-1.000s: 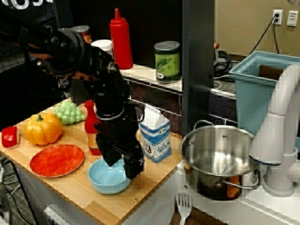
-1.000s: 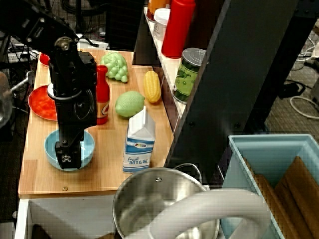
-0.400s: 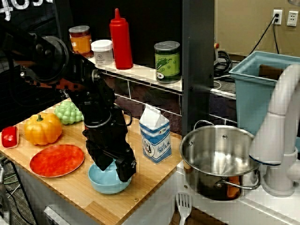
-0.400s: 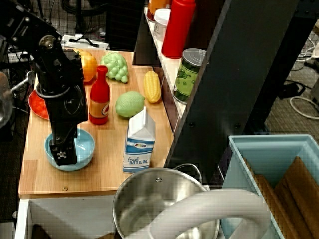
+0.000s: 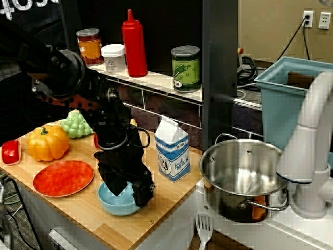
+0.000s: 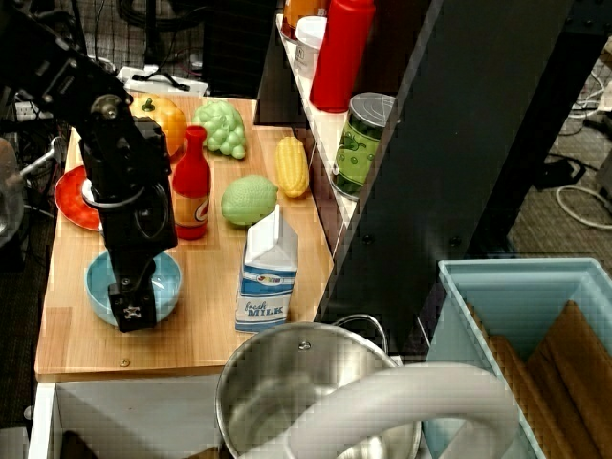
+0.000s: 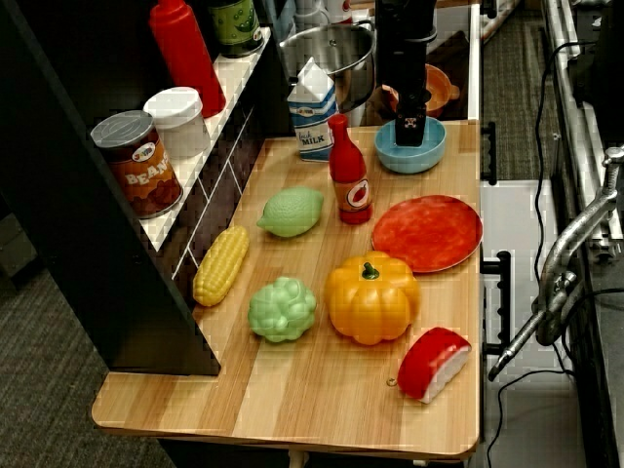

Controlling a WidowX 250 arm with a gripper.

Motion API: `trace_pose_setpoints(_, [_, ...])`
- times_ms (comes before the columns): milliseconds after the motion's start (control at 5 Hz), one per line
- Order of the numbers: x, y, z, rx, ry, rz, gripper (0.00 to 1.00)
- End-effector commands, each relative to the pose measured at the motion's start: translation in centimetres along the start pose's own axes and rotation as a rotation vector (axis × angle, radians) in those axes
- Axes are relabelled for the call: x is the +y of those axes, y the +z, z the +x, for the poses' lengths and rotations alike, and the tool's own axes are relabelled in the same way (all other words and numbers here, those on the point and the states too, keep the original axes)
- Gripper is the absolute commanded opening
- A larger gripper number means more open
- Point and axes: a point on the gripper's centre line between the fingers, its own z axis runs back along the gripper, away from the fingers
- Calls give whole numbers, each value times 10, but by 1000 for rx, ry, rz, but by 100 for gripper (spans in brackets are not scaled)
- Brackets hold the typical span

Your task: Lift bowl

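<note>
The bowl is too wide for my fingers, so my gripper should next grab its thin rim to lift it, with one finger inside and one finger outside.
The small light-blue bowl (image 5: 111, 206) rests on the wooden board near its front edge, left of the milk carton (image 5: 173, 154). It also shows in the side view (image 6: 164, 281) and the far view (image 7: 394, 157). My black gripper (image 5: 129, 190) points down into the bowl; it also shows in the side view (image 6: 131, 306) and the far view (image 7: 410, 134). Its fingers stand apart across the bowl's rim on the side nearest the pot, one inside the bowl and one outside. The arm hides much of the bowl's inside.
A steel pot (image 5: 244, 174) stands right of the board. A red-orange plate (image 5: 63, 178), a pumpkin (image 5: 47, 143) and a red sauce bottle (image 6: 191, 186) lie close on the bowl's other sides. A lime (image 6: 249, 199) and corn (image 6: 292, 165) lie behind. The shelf post (image 5: 219, 73) stands behind the carton.
The gripper shifted across the bowl and came back toward the rim on the pot side, dropping a little lower. The bowl has stayed on the board.
</note>
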Motion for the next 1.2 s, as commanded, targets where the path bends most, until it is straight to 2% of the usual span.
trace_pose_setpoints(0, [0,3,23,-36,34,16,100])
trace_pose_setpoints(200, [5,0,25,-34,56,15,0])
trace_pose_setpoints(1000, [13,18,15,-79,86,6,0])
